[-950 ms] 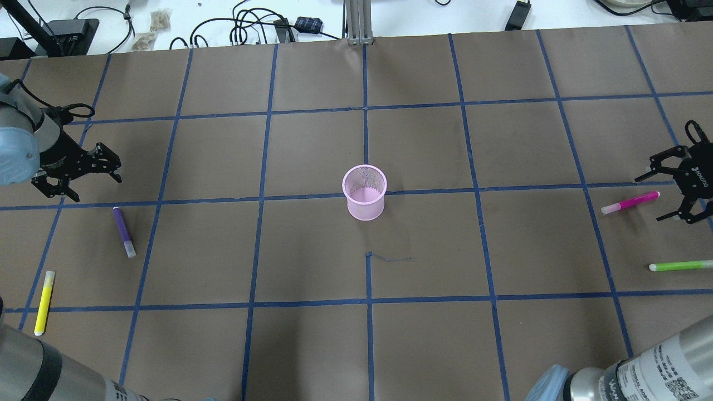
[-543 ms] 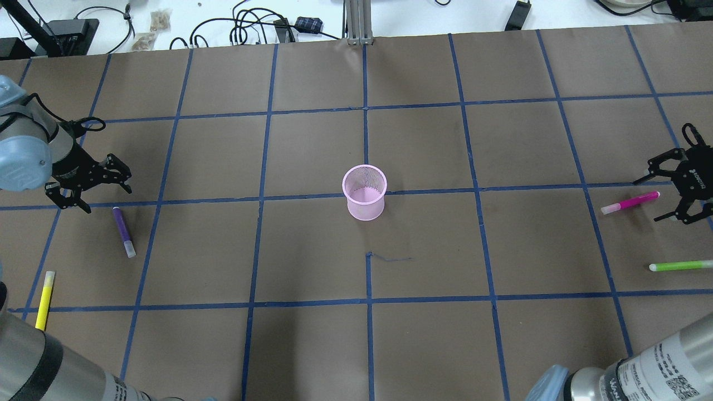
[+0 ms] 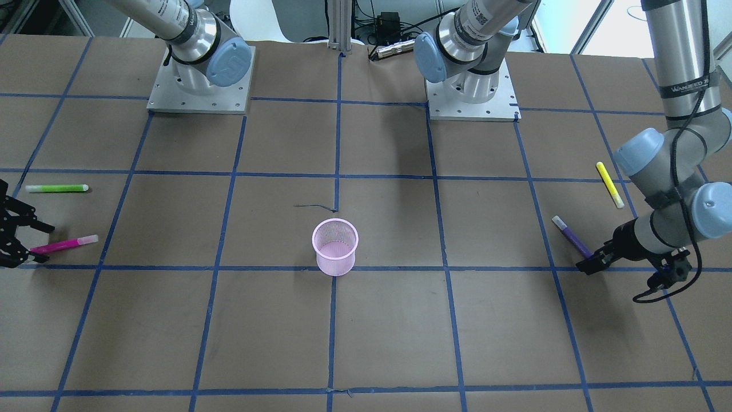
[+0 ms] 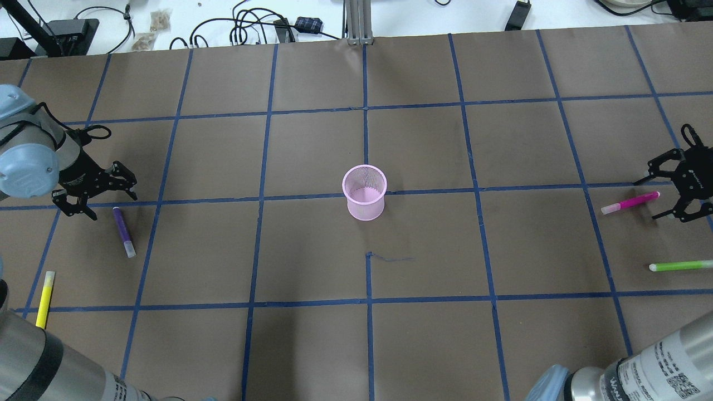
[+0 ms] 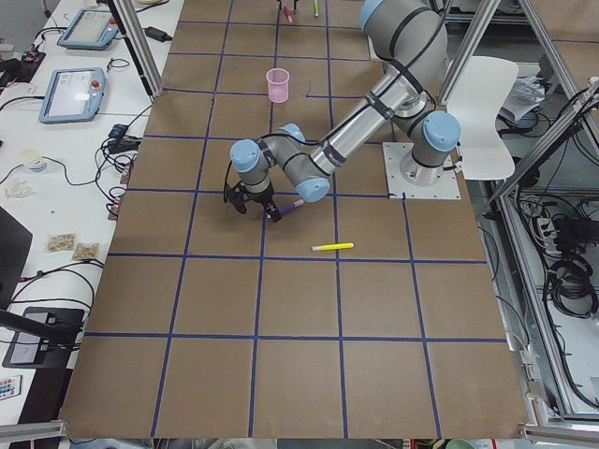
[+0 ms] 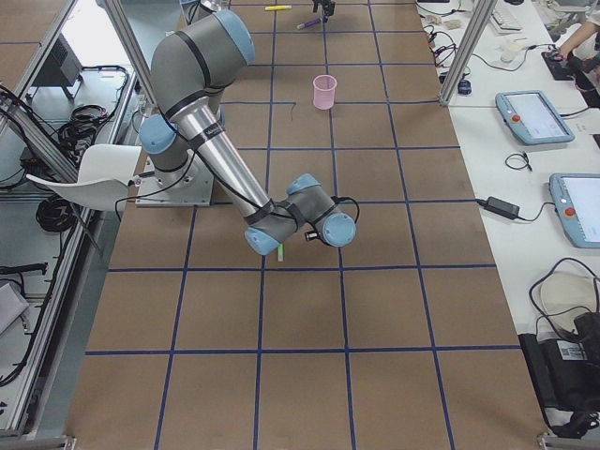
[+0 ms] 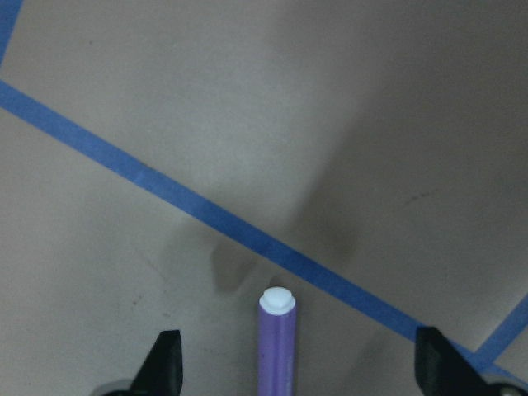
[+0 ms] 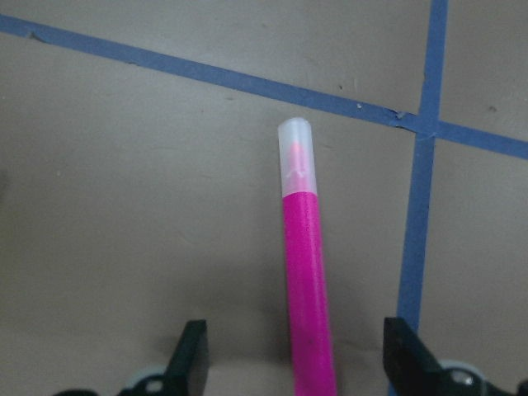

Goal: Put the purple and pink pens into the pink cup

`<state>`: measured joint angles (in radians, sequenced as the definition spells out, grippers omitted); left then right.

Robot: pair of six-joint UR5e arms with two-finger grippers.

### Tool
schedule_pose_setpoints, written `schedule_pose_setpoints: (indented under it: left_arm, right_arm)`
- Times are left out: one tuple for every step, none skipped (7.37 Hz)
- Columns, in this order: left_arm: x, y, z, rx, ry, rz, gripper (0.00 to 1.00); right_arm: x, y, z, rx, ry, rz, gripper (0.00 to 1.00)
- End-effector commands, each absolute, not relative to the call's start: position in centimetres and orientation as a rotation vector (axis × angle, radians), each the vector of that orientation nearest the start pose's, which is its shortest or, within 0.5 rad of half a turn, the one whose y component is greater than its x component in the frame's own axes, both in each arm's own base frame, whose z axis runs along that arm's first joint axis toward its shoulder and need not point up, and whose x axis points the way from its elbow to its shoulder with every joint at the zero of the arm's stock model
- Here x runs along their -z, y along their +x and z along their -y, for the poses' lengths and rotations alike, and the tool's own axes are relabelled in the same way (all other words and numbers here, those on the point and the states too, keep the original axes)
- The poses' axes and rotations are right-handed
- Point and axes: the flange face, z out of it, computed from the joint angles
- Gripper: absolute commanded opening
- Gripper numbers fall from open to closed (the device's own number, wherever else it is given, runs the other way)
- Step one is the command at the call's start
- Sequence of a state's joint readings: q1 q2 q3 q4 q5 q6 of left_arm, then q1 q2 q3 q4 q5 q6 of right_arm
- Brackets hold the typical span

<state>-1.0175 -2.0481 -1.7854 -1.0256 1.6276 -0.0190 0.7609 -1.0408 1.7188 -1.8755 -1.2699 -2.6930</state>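
The left gripper's fingers are down beside the purple pen's end [image 3: 584,251] [image 7: 276,326], so they would hold the pen if they closed now.
The pink mesh cup [image 4: 364,192] stands upright at the table's middle, also in the front view [image 3: 335,247]. The purple pen [image 4: 123,231] lies flat at the left. My left gripper [image 4: 113,206] is open, low over the pen's far end; in the left wrist view the pen [image 7: 277,346] lies between the fingertips [image 7: 165,359]. The pink pen [image 4: 630,203] lies flat at the right. My right gripper [image 4: 646,199] is open astride its outer end; the right wrist view shows the pen [image 8: 307,289] centred between the fingers [image 8: 194,355].
A yellow pen [image 4: 44,301] lies near my left arm's link at the front left. A green pen [image 4: 680,266] lies at the front right. Cables and boxes [image 4: 250,28] lie beyond the table's far edge. Blue tape lines grid the brown table.
My left gripper has moved right and nearer, reaching the purple pen's far end. My right gripper has shifted slightly over the pink pen. Pens and cup have not moved.
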Motion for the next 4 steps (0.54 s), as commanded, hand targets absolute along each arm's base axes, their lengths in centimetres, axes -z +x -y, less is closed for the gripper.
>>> schedule_pose_setpoints:
  left_arm:
    - [-17.21,20.28,56.06,-0.241,-0.887,-2.988,0.95]
    - [-16.76,20.27,56.07,-0.252,-0.879,-2.993,0.90]
    - [-16.74,20.31,56.13,-0.249,-0.881,-2.992,0.86]
    - [-16.74,20.30,56.14,-0.249,-0.882,-2.994,0.78]
  right_arm:
    - [-15.75,-30.66,51.65,0.507,-2.202,-1.705,0.53]
    - [-15.76,-30.65,51.66,0.509,-2.203,-1.704,0.44]
    - [-15.83,-30.72,51.73,0.509,-2.209,-1.704,0.40]
    - [-15.83,-30.72,51.73,0.510,-2.210,-1.703,0.32]
